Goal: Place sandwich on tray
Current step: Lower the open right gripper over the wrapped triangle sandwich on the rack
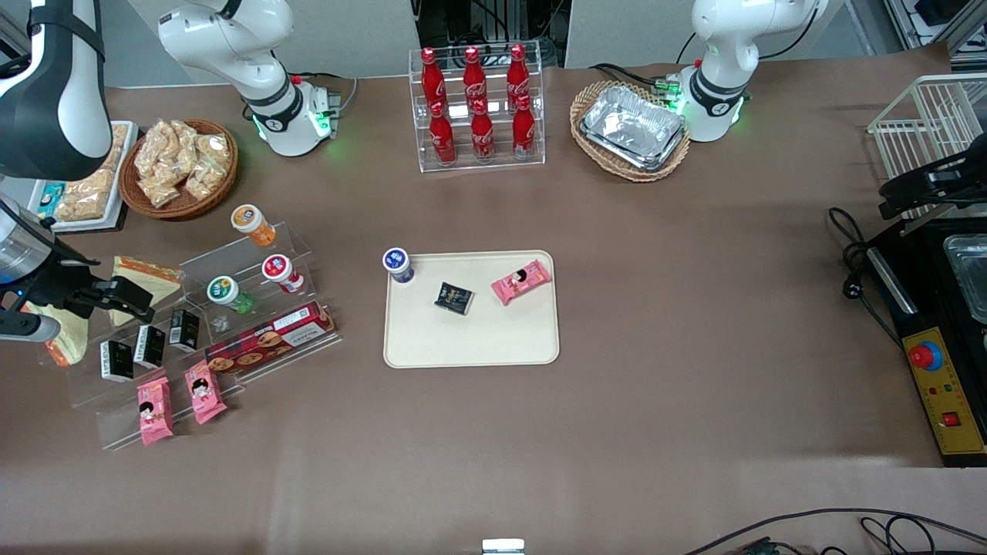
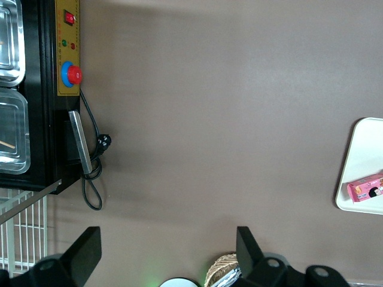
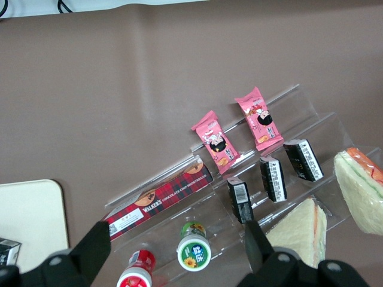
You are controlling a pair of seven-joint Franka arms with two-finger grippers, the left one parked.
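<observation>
The sandwich [image 1: 60,333] with orange filling needs to go on the tray [image 1: 470,339], so my right gripper should pick it up by its flat bread sides next.
The sandwich [image 1: 60,333] is a pale wedge with green and orange-red layers along its edge. It lies on the clear stepped rack at the working arm's end of the table and also shows in the right wrist view [image 3: 361,186]. A similar pale wedge [image 1: 146,279] [image 3: 301,231] lies beside it. The cream-beige tray [image 1: 470,339] sits mid-table; its corner shows in the right wrist view [image 3: 30,221]. My right gripper [image 1: 123,301] [image 3: 173,257] is open and empty. It hovers above the rack over the green-capped and red-capped bottles, apart from the sandwich.
The tray holds a blue-capped bottle [image 1: 397,264], a black packet [image 1: 453,297] and a pink packet [image 1: 521,282]. The clear rack [image 1: 254,254] carries small bottles, black boxes [image 3: 272,178], a red biscuit box [image 1: 270,337] and pink packets [image 1: 154,401]. A basket of snacks [image 1: 179,166] stands farther back.
</observation>
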